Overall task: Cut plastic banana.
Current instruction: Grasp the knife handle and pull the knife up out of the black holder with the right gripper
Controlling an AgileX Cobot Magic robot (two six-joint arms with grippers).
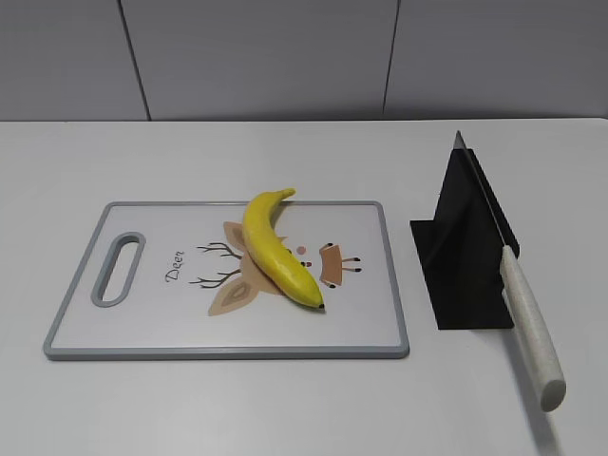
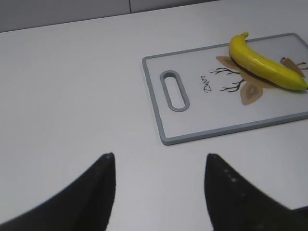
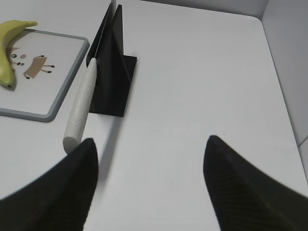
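Observation:
I should next use my right gripper to grab the knife by its speckled white handle (image 1: 530,328) (image 3: 83,103), because the black stand hugs most of the blade and the handle sticks out free.
A whole, glossy yellow plastic banana (image 1: 275,249) lies slantwise on the white cutting board (image 1: 142,323), stem end toward the back. It also shows in the left wrist view (image 2: 264,70) and the right wrist view (image 3: 6,53). A knife with a speckled white handle (image 1: 530,328) rests in a black stand (image 1: 465,256), handle toward the front; it also shows in the right wrist view (image 3: 82,106). My left gripper (image 2: 159,161) is open and empty over bare table, left of the board. My right gripper (image 3: 151,144) is open and empty, right of the knife handle. Neither gripper shows in the exterior view.
The board (image 2: 192,120) has a grey rim and a handle slot (image 2: 174,90) at its left end. A wall edge (image 3: 284,72) runs along the right side of the table. A grey panelled wall stands behind the table.

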